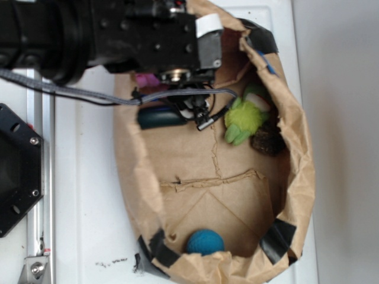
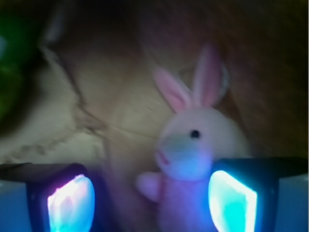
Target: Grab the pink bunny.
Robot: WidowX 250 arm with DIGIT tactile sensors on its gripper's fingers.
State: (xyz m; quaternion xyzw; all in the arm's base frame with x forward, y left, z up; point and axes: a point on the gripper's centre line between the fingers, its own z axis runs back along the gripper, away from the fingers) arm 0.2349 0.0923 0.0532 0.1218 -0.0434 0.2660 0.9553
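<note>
The pink bunny should be grabbed next by its body [image 2: 183,205] just under the head [image 2: 193,140], with my gripper.
The pink bunny [image 2: 198,140] lies on the brown paper floor, ears pointing away from me, face turned left. My gripper [image 2: 150,203] is open, and the bunny's body sits between the two glowing fingers, close to the right finger [image 2: 231,200] and well clear of the left one [image 2: 70,203]. Neither pad visibly presses on it. In the exterior view only a scrap of the pink bunny [image 1: 145,79] shows beneath the black arm [image 1: 148,35], which hides most of the gripper.
Everything sits inside a crumpled brown paper bag [image 1: 299,171] on a white surface. A lime-green plush [image 1: 244,118] lies by a dark brown lump [image 1: 267,141] at the bag's right wall. A blue ball [image 1: 205,241] rests at the near end. Cables [image 1: 177,93] hang under the arm.
</note>
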